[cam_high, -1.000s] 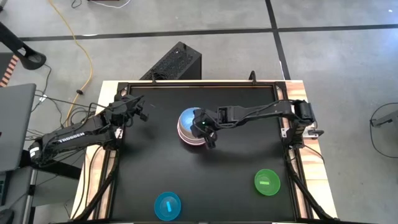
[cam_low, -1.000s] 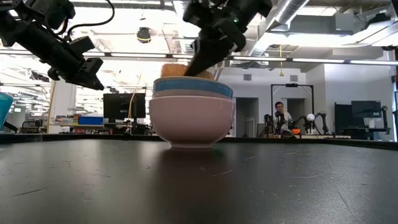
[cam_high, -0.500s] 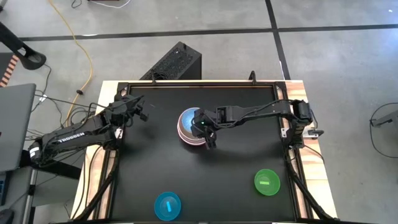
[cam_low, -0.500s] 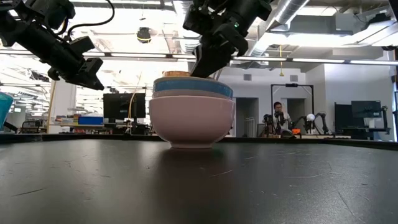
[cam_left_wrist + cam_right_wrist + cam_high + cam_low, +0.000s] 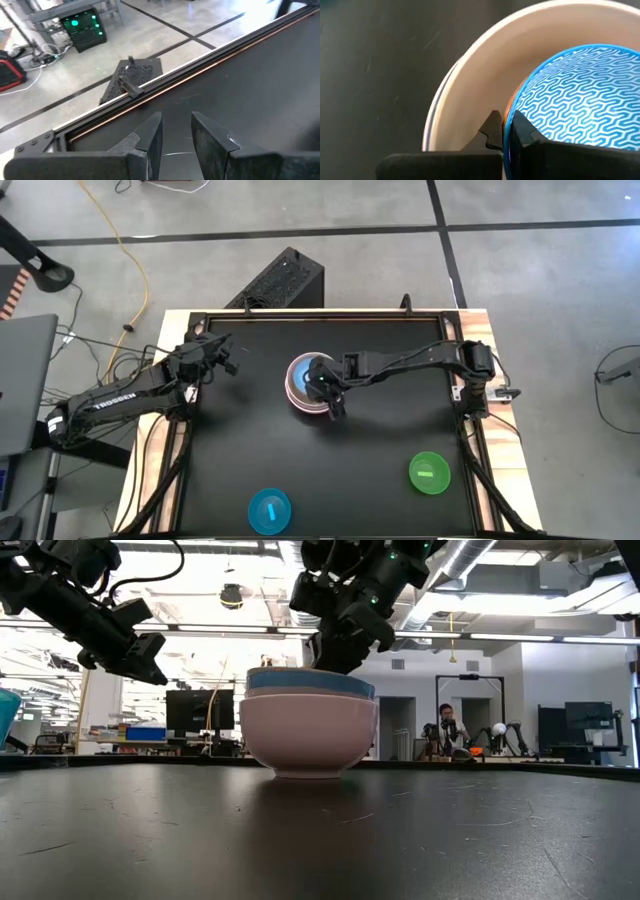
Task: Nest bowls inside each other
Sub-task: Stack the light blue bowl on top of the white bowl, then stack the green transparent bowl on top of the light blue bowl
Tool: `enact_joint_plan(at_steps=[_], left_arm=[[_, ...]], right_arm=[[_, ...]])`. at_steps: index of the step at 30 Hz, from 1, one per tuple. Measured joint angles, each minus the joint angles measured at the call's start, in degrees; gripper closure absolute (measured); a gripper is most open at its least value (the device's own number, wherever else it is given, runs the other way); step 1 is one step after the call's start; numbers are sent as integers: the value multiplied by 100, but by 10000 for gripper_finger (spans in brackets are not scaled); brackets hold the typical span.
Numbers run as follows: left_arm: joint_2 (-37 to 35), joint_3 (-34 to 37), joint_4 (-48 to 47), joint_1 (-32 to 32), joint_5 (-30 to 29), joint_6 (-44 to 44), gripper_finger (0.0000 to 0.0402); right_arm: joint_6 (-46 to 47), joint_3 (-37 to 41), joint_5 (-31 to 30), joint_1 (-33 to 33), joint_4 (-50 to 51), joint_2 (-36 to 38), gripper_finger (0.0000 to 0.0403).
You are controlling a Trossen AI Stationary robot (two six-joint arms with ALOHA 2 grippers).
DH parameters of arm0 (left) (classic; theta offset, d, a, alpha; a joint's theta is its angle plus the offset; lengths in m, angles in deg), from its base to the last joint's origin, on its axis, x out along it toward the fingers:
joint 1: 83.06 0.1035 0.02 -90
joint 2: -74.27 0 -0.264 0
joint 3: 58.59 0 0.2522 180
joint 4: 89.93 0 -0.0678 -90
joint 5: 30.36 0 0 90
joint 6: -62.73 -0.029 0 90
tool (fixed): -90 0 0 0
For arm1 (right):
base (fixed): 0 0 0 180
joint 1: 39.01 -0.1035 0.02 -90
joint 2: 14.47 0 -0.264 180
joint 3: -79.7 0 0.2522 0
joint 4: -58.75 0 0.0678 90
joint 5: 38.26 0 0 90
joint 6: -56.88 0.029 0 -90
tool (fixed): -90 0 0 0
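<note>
The patterned bowl sits level, its blue rim in the cream bowl's wider rim point(image 5: 287, 383) point(image 5: 461, 62). The patterned bowl is ready for my right gripper to open now and release it.
Mid-table stands a stack of bowls point(image 5: 293, 392): a pink bowl point(image 5: 308, 735) outermost, then a blue rim point(image 5: 310, 680); the right wrist view shows a cream bowl point(image 5: 470, 75) inside. My right gripper point(image 5: 328, 388) reaches down into the stack, shut on a small bowl with a light-blue patterned inside point(image 5: 580, 95). A green bowl point(image 5: 430, 473) rests on the table near right, a cyan bowl point(image 5: 269, 511) at the near edge. My left gripper point(image 5: 222, 352) hovers open above the table's far left, holding nothing. My right gripper pinches the small patterned bowl's rim point(image 5: 509, 117), one finger point(image 5: 524, 134) inside the bowl and the other point(image 5: 491, 129) outside it. The fingers slant down from the table's right side. The bowl sits low inside the cream bowl; whether it rests there I cannot tell.
A raised frame point(image 5: 300, 315) runs round the black table top point(image 5: 350, 470). Bare surface lies between the stack and the two loose bowls. A dark box point(image 5: 280, 280) stands on the floor beyond the far edge. A person point(image 5: 450, 725) shows far off in the room.
My right gripper has sunk toward the stack, still shut on the small bowl. The bowl, which stood above the blue rim in the low view, has gone down inside the stack and no longer shows above it.
</note>
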Motion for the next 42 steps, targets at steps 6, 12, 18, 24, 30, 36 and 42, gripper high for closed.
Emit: enact_joint_plan(at_steps=[6, 12, 18, 24, 30, 36, 42], left_arm=[[2, 0, 4, 0, 18, -3, 307], [0, 0, 4, 0, 18, -3, 307], [2, 0, 4, 0, 20, -5, 307], [1, 1, 4, 0, 22, -5, 307], [2, 0, 4, 0, 24, -5, 307], [2, 0, 4, 0, 31, -5, 307], [0, 2, 4, 0, 33, -5, 307]], right_arm=[[10, -9, -19, 3, -34, -17, 396], [181, -33, -130, 1, -16, -26, 358], [260, -230, -566, -23, 194, -34, 312], [484, -616, -613, -21, 878, -37, 279], [539, -899, -615, -92, 1279, -31, 252], [583, -988, -618, -92, 1547, -34, 234], [641, -1350, -618, -91, 2201, -34, 225]])
